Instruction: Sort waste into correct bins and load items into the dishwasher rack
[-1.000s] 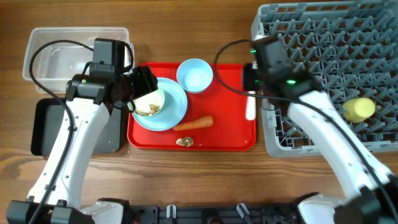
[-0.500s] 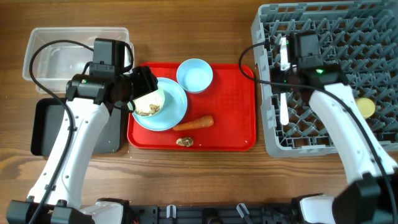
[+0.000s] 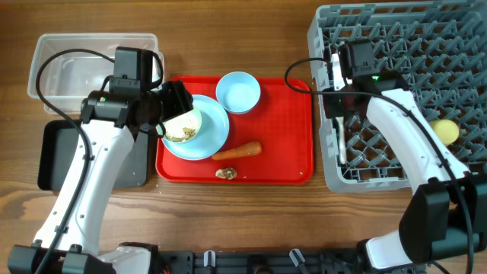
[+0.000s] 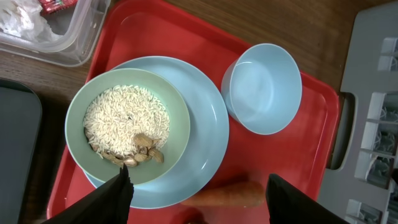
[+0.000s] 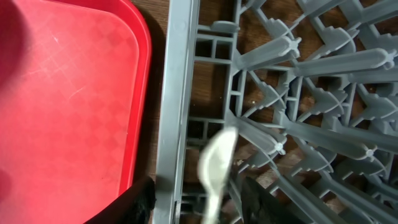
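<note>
My right gripper grabs the bowl's rim on the rack side next, to load the empty pale blue bowl tilted among the pegs.
My left gripper is open and empty, hovering over a pale bowl of whitish rice scraps that sits on the light blue plate. An empty pale blue bowl stands beside it. The orange carrot and a golden-brown lump lie on the red tray. My right gripper is open over the grey dishwasher rack's left edge. The white spoon shows blurred between its fingers, among the pegs. The yellow cup lies in the rack.
The clear tub is at the back left and holds the red-and-white wrapper and the tissue. The black tray lies in front of it. The rack wall stands beside the red tray's edge.
The spoon went from the red tray's right edge into the rack's left side. My right gripper moved over the rack and came down. The left arm has not moved.
</note>
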Tool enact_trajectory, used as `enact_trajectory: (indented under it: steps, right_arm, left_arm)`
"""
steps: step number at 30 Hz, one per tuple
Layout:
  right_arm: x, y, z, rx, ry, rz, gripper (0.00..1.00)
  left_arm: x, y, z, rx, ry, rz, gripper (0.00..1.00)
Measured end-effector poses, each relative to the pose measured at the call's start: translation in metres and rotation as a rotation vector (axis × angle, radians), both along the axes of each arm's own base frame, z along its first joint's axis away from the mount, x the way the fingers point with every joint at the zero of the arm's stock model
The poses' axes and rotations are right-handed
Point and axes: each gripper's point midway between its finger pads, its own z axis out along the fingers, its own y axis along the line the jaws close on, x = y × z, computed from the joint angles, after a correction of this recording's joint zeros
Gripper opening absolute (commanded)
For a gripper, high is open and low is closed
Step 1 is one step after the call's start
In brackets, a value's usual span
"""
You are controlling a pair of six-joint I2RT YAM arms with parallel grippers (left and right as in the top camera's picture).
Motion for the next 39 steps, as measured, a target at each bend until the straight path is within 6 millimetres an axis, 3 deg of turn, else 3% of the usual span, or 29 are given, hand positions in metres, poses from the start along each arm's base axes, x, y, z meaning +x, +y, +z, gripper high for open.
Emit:
enact_trajectory:
  steps: [4,8,14,19,23,26,31,33,39]
  right_arm:
    - [0.000,0.000,0.004,0.003,-0.011,-0.001,0.53]
    - [0.007,0.013,0.027,0.083,-0.089,0.022,0.58]
    - [0.039,0.071,0.090,0.389,-0.310,0.139,0.64]
    - [0.047,0.119,0.109,0.529,-0.371,0.212,0.66]
    - [0.049,0.157,0.088,0.565,-0.327,0.241,0.66]
    - [0.051,0.182,0.049,0.539,-0.264,0.219,0.66]
    - [0.055,0.191,-0.013,0.458,-0.178,0.102,0.64]
    - [0.058,0.189,-0.032,0.446,-0.155,0.052,0.58]
    - [0.057,0.183,-0.075,0.422,-0.079,-0.046,0.24]
  left_arm:
    - [0.000,0.000,0.000,0.000,0.000,0.000,0.70]
    - [0.000,0.000,0.000,0.000,0.000,0.000,0.70]
    - [0.000,0.000,0.000,0.000,0.000,0.000,0.71]
    - [0.000,0.000,0.000,0.000,0.000,0.000,0.72]
    - [0.000,0.000,0.000,0.000,0.000,0.000,0.73]
    - [0.000,0.000,0.000,0.000,0.000,0.000,0.73]
    - [0.000,0.000,0.000,0.000,0.000,0.000,0.73]
    - [0.000,0.000,0.000,0.000,0.000,0.000,0.73]
    - [0.000,0.000,0.000,0.000,0.000,0.000,0.73]
